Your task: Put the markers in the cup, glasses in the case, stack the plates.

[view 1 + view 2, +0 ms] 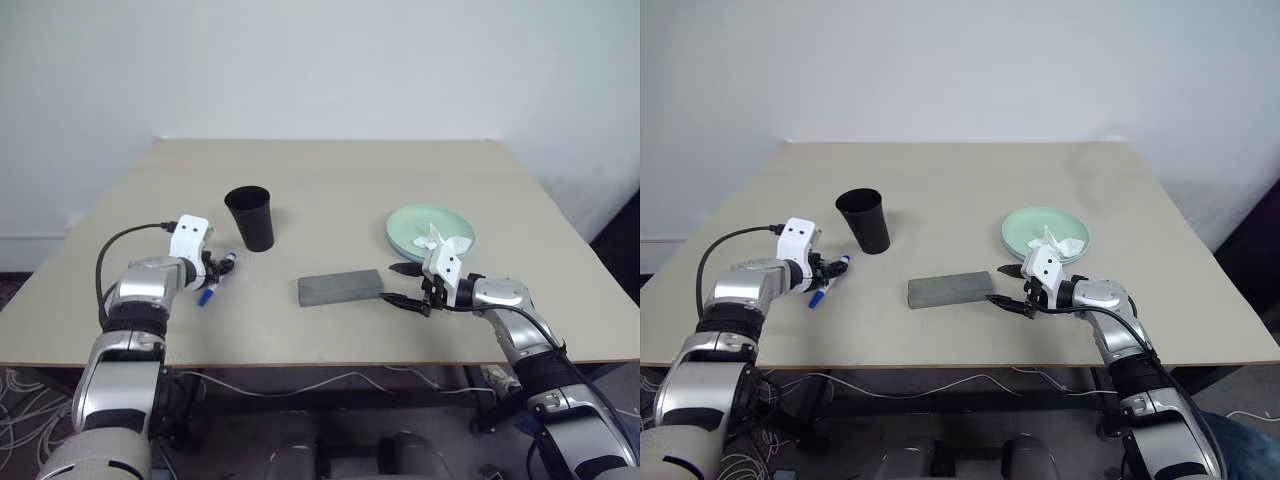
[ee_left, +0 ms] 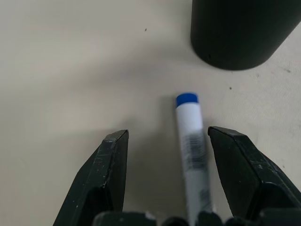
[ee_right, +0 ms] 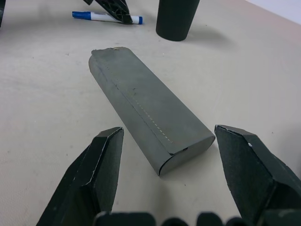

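My fingers reach down on either side of the marker's white body (image 2: 193, 150), so it is time for my left gripper to close.
A white marker (image 2: 192, 146) with a blue cap lies on the table just short of the black cup (image 1: 249, 217). My left gripper (image 2: 169, 133) is low over the marker and open, one finger on each side of the barrel, not closed on it. The grey case (image 3: 141, 101) lies shut in the middle of the table. My right gripper (image 3: 169, 131) stands open at the case's right end, holding nothing. A mint green plate (image 1: 408, 222) sits at the right, with what looks like a second rim under it. The glasses are out of view.
A crumpled white tissue (image 1: 447, 243) lies on the green plate, just behind my right wrist. The cup stands upright, close beyond the marker's tip. The table's front edge (image 1: 330, 358) runs close below both arms.
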Robot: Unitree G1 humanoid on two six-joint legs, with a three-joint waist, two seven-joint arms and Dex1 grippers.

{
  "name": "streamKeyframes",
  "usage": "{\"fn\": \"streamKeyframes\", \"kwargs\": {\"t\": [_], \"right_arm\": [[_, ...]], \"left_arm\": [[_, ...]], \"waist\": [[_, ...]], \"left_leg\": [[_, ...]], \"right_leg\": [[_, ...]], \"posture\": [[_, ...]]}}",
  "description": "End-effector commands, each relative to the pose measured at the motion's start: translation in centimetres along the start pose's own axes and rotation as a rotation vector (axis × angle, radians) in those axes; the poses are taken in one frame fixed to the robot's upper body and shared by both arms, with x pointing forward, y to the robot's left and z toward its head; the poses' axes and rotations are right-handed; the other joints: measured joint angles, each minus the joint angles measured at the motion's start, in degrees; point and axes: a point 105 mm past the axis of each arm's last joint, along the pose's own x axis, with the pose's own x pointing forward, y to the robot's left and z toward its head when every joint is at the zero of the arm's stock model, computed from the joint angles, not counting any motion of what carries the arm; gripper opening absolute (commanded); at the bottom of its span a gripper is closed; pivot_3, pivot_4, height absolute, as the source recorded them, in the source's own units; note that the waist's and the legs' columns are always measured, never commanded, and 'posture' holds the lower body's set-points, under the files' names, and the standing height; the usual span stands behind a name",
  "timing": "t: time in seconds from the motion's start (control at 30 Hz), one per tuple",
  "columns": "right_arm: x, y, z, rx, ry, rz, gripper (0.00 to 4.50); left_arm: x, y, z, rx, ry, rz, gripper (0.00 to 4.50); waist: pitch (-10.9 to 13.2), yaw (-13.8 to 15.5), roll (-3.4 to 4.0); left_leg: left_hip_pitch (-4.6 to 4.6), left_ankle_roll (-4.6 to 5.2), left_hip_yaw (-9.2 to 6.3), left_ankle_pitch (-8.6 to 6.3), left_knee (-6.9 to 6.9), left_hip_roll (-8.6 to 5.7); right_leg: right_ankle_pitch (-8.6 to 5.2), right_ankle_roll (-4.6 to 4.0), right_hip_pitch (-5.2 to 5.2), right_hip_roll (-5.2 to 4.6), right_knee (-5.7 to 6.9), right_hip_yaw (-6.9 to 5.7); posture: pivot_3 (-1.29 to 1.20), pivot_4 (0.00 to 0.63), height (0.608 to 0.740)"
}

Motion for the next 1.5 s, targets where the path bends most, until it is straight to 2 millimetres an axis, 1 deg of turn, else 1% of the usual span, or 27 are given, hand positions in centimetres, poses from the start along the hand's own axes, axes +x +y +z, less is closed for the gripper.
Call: {"fn": "streamKeyframes", "kwargs": {"t": [0.03,0.1,0.2,0.27,0.37,0.4,0.5,0.6,0.67,0.7,0.77,0.83,0.9,0.93,0.97,1.0,1.03,1.1,1.2,1.23,1.33,1.43,1.5], "right_arm": [[-0.5,-0.5,1.2,-0.042,-0.031,-0.026,3.36],[-0.5,-0.4,1.2,-0.040,-0.032,-0.028,3.36],[-0.5,-0.4,1.2,-0.039,-0.033,-0.030,3.36],[-0.5,-0.4,1.2,-0.039,-0.033,-0.032,3.36],[-0.4,-0.4,1.2,-0.040,-0.033,-0.032,3.36],[-0.4,-0.5,1.2,-0.041,-0.033,-0.032,3.36],[-0.4,-0.5,1.3,-0.044,-0.034,-0.031,3.36],[-0.3,-0.6,1.4,-0.046,-0.035,-0.029,3.36],[-0.3,-0.6,1.4,-0.047,-0.035,-0.027,3.36],[-0.3,-0.6,1.4,-0.047,-0.034,-0.026,3.36],[-0.3,-0.6,1.4,-0.047,-0.033,-0.026,3.36],[-0.3,-0.6,1.3,-0.046,-0.032,-0.024,3.36],[-0.2,-0.5,1.4,-0.045,-0.034,-0.022,3.36],[-0.1,-0.5,1.4,-0.045,-0.034,-0.021,3.36],[-0.1,-0.5,1.4,-0.045,-0.035,-0.021,3.36],[0.0,-0.6,1.4,-0.045,-0.035,-0.020,3.36],[0.0,-0.6,1.4,-0.046,-0.036,-0.020,3.36],[0.1,-0.7,1.5,-0.047,-0.038,-0.021,3.36],[0.1,-0.7,1.6,-0.048,-0.040,-0.022,3.36],[0.2,-0.7,1.6,-0.048,-0.041,-0.022,3.36],[0.2,-0.7,1.6,-0.049,-0.042,-0.022,3.36],[0.3,-0.7,1.7,-0.049,-0.043,-0.021,3.36],[0.3,-0.7,1.7,-0.050,-0.045,-0.021,3.36]], "left_arm": [[0.0,-0.2,1.6,0.056,-0.029,-0.010,2.81],[0.2,-0.3,1.5,0.074,-0.022,-0.012,2.81],[0.3,-0.3,1.4,0.087,-0.019,-0.015,2.21],[0.3,-0.3,1.4,0.100,-0.020,-0.014,1.59],[0.3,-0.4,1.3,0.106,-0.021,-0.017,0.45],[0.3,-0.4,1.3,0.107,-0.022,-0.018,0.17],[0.2,-0.3,1.3,0.111,-0.023,-0.019,0.16],[-0.1,-0.6,1.6,0.131,-0.044,-0.057,0.16],[-0.6,-2.2,2.3,0.170,-0.093,-0.166,0.16],[-1.2,-3.7,2.4,0.232,-0.123,-0.262,0.16],[-2.4,-6.2,2.4,0.314,-0.158,-0.404,0.16],[-3.7,-8.3,2.4,0.362,-0.200,-0.513,0.16],[-5.1,-10.1,4.8,0.355,-0.375,-0.581,0.16],[-5.8,-10.5,6.7,0.339,-0.499,-0.574,0.16],[-6.3,-10.5,8.3,0.307,-0.596,-0.546,0.16],[-6.3,-10.0,9.7,0.245,-0.658,-0.504,0.16],[-6.4,-9.8,10.7,0.211,-0.705,-0.472,0.16],[-6.6,-9.2,12.4,0.231,-0.807,-0.379,0.16],[-6.6,-8.8,13.6,0.250,-0.885,-0.302,0.16],[-6.9,-8.8,14.5,0.262,-0.940,-0.267,0.16],[-7.4,-8.4,16.7,0.287,-1.066,-0.159,0.16],[-7.4,-7.3,18.0,0.298,-1.127,-0.020,0.16],[-7.8,-6.0,19.0,0.305,-1.170,0.128,0.16]], "waist": [[0.00,0.01,0.00],[0.00,0.04,0.00],[0.00,0.01,0.00],[0.00,0.01,0.00],[0.00,0.00,0.00],[0.00,0.00,0.00],[0.00,-0.01,0.00],[0.00,-0.01,0.00],[0.00,-0.04,0.00],[0.00,-0.07,0.01],[0.00,-0.17,0.01],[0.00,-0.10,0.01],[0.01,-0.04,0.00],[0.01,0.05,0.00],[0.01,0.12,0.00],[0.01,0.14,-0.01],[0.01,0.07,-0.03],[0.00,-0.06,-0.02],[0.00,-0.41,0.00],[0.00,-0.40,0.01],[0.01,-0.28,-0.01],[0.01,0.03,-0.02],[0.01,0.08,-0.03]], "left_leg": [[0.00,0.00,0.00,0.00,0.00,0.00],[0.00,0.00,-0.02,0.00,-0.02,0.00],[0.00,0.00,-0.02,0.00,-0.01,0.00],[0.00,0.01,-0.02,0.00,0.00,0.00],[0.00,0.01,-0.05,0.00,-0.01,0.01],[0.00,0.01,-0.06,0.00,-0.02,0.01],[0.00,0.01,-0.07,0.00,-0.03,0.01],[0.00,0.01,-0.06,0.00,-0.02,0.01],[-0.01,0.01,-0.05,-0.01,-0.01,0.01],[-0.02,0.01,-0.04,-0.01,-0.02,0.01],[-0.06,0.01,-0.01,-0.01,-0.03,0.01],[-0.11,0.01,0.03,0.00,-0.03,0.01],[-0.18,0.00,0.06,0.00,-0.03,0.01],[-0.25,0.00,0.06,0.00,0.00,0.01],[-0.30,0.00,0.06,0.00,0.02,0.01],[-0.32,0.00,0.06,0.00,0.04,0.00],[-0.32,0.01,0.04,0.00,0.10,0.00],[-0.32,0.01,0.03,0.00,0.17,0.00],[-0.02,0.02,-0.01,0.00,0.13,-0.04],[0.11,0.02,-0.03,0.00,0.11,-0.04],[0.05,0.03,-0.05,0.01,0.20,-0.03],[0.02,0.07,-0.05,0.02,0.30,-0.04],[0.02,0.08,-0.05,0.02,0.31,-0.06]], "right_leg": [[0.00,0.00,-0.01,0.00,0.00,0.01],[0.00,0.00,-0.01,0.01,-0.01,0.00],[0.00,0.00,-0.01,0.00,-0.01,0.01],[0.00,-0.01,-0.01,-0.01,0.00,0.00],[0.03,-0.04,-0.02,0.00,0.01,0.00],[0.03,-0.04,-0.02,0.01,0.02,-0.01],[0.03,-0.04,-0.04,0.02,0.02,-0.01],[0.03,-0.04,-0.04,0.02,0.01,0.00],[0.02,-0.04,-0.04,0.01,-0.01,0.00],[0.02,-0.04,-0.06,0.01,-0.03,0.02],[0.01,-0.03,-0.12,0.02,-0.05,0.08],[0.00,-0.02,-0.18,0.01,-0.04,0.12],[0.00,-0.03,-0.26,0.00,-0.05,0.15],[0.00,-0.02,-0.33,0.00,-0.04,0.15],[0.00,-0.01,-0.36,-0.01,-0.03,0.15],[-0.01,0.01,-0.36,-0.04,-0.02,0.14],[0.00,0.00,-0.33,-0.04,0.00,0.13],[0.09,-0.02,-0.29,0.01,0.03,0.14],[0.11,-0.03,0.03,0.11,0.04,0.15],[0.10,-0.03,0.16,0.13,0.01,0.13],[0.10,-0.03,0.15,0.15,0.02,0.09],[0.11,-0.01,0.18,0.12,0.02,0.08],[0.10,0.00,0.19,0.08,-0.01,0.06]], "posture": [[0.00,0.000,0.740],[0.00,0.000,0.740],[0.00,0.000,0.740],[0.00,0.000,0.740],[0.00,0.000,0.740],[0.00,0.000,0.740],[0.00,0.000,0.740],[0.00,0.000,0.740],[0.00,0.000,0.740],[0.00,0.000,0.740],[0.00,0.000,0.740],[0.00,0.000,0.740],[0.00,0.000,0.740],[0.00,0.000,0.740],[0.00,0.000,0.740],[0.00,0.000,0.740],[0.00,0.000,0.740],[0.00,0.000,0.740],[0.00,0.000,0.740],[0.00,0.000,0.740],[0.00,0.000,0.740],[0.00,0.000,0.740],[0.00,0.000,0.740]]}}
